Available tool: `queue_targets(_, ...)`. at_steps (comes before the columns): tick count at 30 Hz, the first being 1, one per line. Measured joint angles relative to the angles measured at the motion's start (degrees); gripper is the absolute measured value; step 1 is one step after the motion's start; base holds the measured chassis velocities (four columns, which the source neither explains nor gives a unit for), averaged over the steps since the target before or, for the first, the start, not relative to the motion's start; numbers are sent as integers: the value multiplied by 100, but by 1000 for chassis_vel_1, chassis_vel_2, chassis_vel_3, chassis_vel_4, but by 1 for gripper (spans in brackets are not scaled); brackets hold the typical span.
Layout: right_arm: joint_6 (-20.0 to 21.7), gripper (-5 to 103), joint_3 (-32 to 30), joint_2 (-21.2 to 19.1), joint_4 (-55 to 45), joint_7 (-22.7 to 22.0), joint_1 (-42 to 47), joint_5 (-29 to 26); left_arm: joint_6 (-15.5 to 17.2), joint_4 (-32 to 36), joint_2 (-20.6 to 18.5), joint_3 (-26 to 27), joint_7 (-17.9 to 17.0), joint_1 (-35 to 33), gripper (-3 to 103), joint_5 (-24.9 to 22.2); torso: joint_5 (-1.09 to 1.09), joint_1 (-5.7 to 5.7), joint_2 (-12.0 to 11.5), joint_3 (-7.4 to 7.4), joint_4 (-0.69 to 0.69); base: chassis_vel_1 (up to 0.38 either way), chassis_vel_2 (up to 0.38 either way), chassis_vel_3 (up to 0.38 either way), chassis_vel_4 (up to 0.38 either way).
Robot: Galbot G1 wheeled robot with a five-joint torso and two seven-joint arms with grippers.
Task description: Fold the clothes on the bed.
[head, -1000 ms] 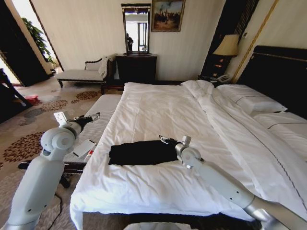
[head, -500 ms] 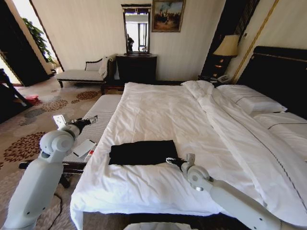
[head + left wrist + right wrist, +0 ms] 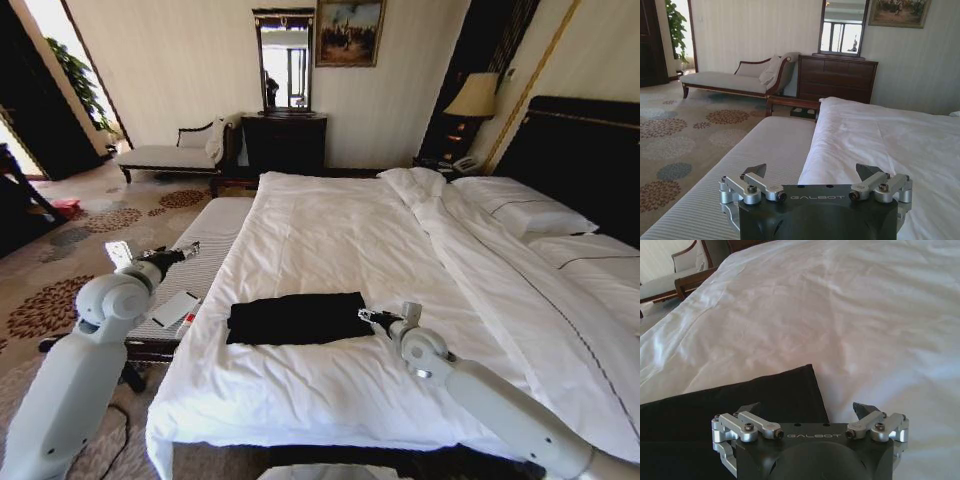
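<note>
I need to double the folded black garment over onto its other half, so my right gripper should next grab the garment by its short edge.
The clothes are one black garment lying folded into a flat rectangle near the foot of the bed, which has white sheets. My right gripper hovers open just off the rectangle's right edge with nothing between its fingers. In the right wrist view the black fabric lies just beyond and under the open right gripper, beside bare white sheet. My left gripper is held open over the bench left of the bed, away from the clothes; the left wrist view shows the left gripper open.
A narrow white-cushioned bench runs along the bed's left side with a white card-like item on it. A chaise, dark dresser and mirror stand at the back wall. Pillows, a dark headboard and a lamp are at right.
My right gripper left the garment's far right corner, swung toward the near side, and now sits just off its right edge. The left arm dropped slightly. The garment lies the same.
</note>
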State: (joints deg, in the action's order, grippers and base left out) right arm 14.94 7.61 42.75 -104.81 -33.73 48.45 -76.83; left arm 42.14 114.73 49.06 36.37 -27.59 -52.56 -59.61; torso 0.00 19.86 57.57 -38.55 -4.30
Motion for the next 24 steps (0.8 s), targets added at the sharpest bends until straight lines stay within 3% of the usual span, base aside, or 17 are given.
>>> queue_targets(6,134,100,-73,127,533,179,-58,-223,0,-29,-14,-61,3,55,100,-56,0,0,0,0,-2,0,0,0,0)
queue_targets(15,282,100,-175,275,870,1057,-16,-724,0,-190,33,-190,26,141,100,19,-1,0,0,-1,0,0,0,0,0)
queue_targets(21,282,101,-93,366,845,1413,14,-745,0,-267,41,-203,56,158,100,66,0,0,0,-1,-2,0,0,0,0)
queue_targets(23,281,96,-67,394,844,1458,14,-751,0,-289,41,-203,62,159,100,75,0,0,0,-1,-1,0,0,0,0)
queue_targets(24,274,86,-50,398,813,1472,22,-768,0,-315,41,-203,68,161,100,88,0,0,0,-1,-1,0,0,0,0)
